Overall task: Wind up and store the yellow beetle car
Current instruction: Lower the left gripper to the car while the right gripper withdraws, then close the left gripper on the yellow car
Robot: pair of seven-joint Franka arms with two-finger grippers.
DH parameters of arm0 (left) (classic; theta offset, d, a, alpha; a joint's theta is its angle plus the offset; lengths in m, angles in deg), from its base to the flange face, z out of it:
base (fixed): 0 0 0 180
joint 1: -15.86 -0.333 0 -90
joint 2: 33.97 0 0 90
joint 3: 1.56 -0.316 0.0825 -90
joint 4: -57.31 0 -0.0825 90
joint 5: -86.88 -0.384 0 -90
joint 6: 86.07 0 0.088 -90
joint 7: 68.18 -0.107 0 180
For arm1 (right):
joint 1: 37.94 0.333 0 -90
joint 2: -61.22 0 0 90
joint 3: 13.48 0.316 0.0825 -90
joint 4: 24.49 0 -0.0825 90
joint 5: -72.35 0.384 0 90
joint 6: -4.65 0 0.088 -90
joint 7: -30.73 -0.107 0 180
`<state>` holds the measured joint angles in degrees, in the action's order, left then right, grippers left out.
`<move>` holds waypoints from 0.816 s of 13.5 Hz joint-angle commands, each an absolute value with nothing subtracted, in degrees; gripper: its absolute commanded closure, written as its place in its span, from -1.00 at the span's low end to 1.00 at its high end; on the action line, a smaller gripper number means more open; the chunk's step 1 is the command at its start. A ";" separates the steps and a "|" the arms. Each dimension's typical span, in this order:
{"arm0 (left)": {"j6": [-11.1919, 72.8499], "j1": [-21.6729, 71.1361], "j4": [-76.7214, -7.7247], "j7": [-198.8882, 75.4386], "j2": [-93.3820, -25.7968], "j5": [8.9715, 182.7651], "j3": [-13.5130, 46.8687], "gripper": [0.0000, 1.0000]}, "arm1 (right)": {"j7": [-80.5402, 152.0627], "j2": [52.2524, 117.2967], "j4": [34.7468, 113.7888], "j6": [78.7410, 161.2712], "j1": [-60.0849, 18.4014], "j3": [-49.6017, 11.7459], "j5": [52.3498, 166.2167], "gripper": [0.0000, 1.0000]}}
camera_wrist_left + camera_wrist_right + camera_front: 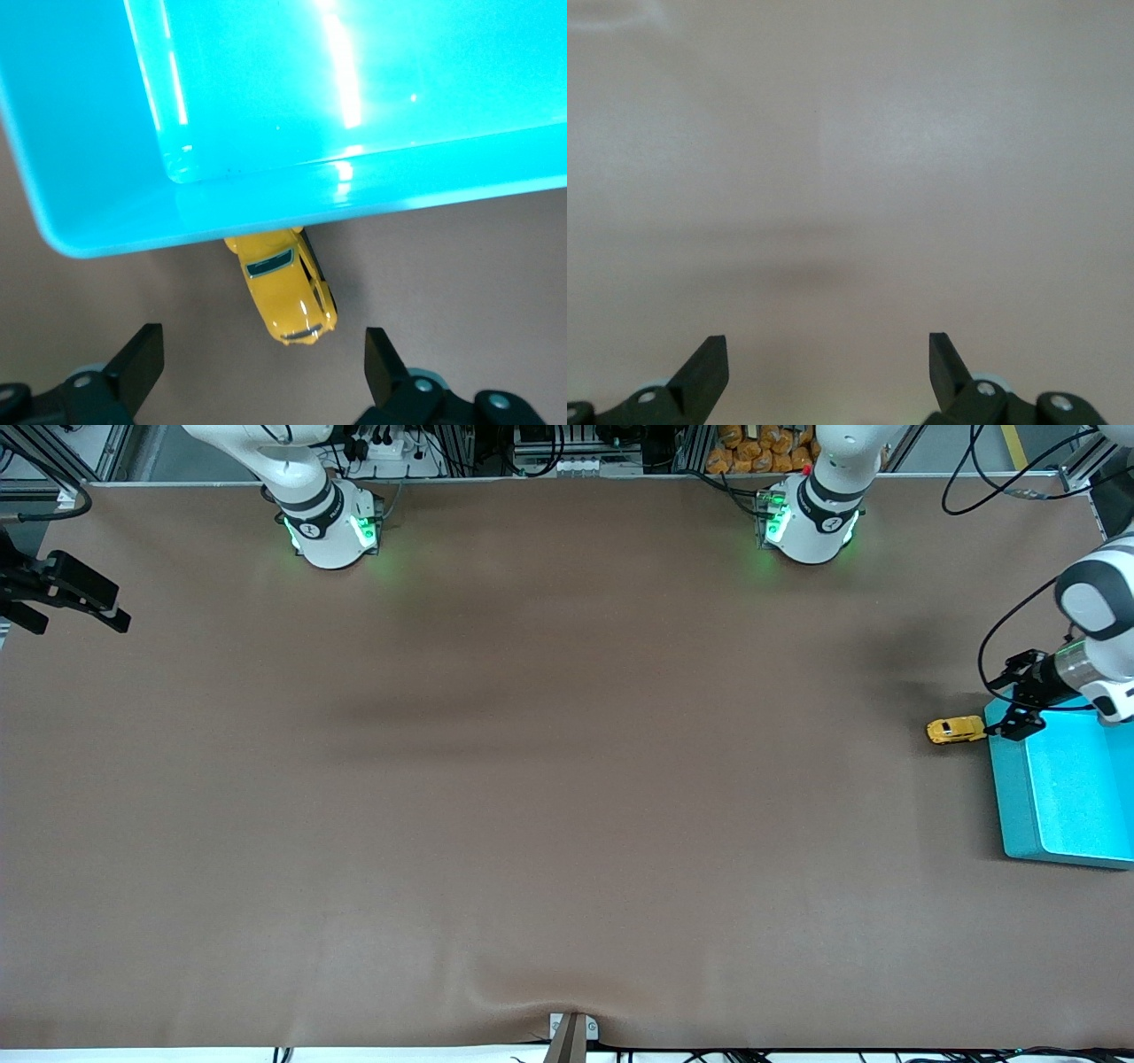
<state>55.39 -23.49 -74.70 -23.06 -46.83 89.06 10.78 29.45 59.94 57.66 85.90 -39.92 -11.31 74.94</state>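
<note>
My left gripper next needs to grab the car by its two long sides, to store the yellow beetle car (956,730) in the teal bin (1063,797).
The yellow beetle car (956,730) stands on the brown table, right beside the teal bin (1063,797) at the left arm's end. In the left wrist view the car (285,292) is partly tucked under the bin's rim (266,208). My left gripper (1012,700) is open and empty, over the bin's corner next to the car. Its fingers (142,359) stand wide apart, with the car's tail showing between them and clear of both. My right gripper (66,593) is open and empty, waiting at the right arm's end of the table over bare mat (833,177).
The brown mat (532,779) covers the whole table. The two arm bases (332,527) (811,522) stand along the edge farthest from the front camera. The bin's inside (337,80) holds nothing.
</note>
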 commanded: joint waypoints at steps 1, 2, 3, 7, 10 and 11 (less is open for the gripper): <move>59.03 -23.69 -75.84 -22.47 -48.99 89.86 11.18 -1.00 | 29.85 58.67 58.83 85.68 -41.19 -10.49 75.43 -1.00; 59.82 -23.69 -75.93 -22.47 -49.52 89.86 11.10 -1.00 | 29.85 58.93 58.92 85.77 -41.10 -10.40 75.43 -1.00; 60.61 -23.78 -75.93 -22.47 -50.31 89.86 11.01 -1.00 | 29.76 59.11 59.00 86.12 -41.10 -10.40 75.43 -1.00; 65.09 -23.78 -75.67 -22.47 -53.30 89.86 11.01 -1.00 | 29.76 59.20 60.49 86.83 -40.84 -10.40 74.37 -1.00; 67.29 -23.78 -75.75 -22.47 -54.79 89.86 10.92 -1.00 | 29.76 59.20 60.94 87.27 -41.02 -10.40 74.20 -1.00; 68.69 -23.78 -75.75 -22.39 -55.49 89.86 10.92 -0.66 | 29.76 59.29 60.94 87.35 -41.02 -10.40 74.20 -1.00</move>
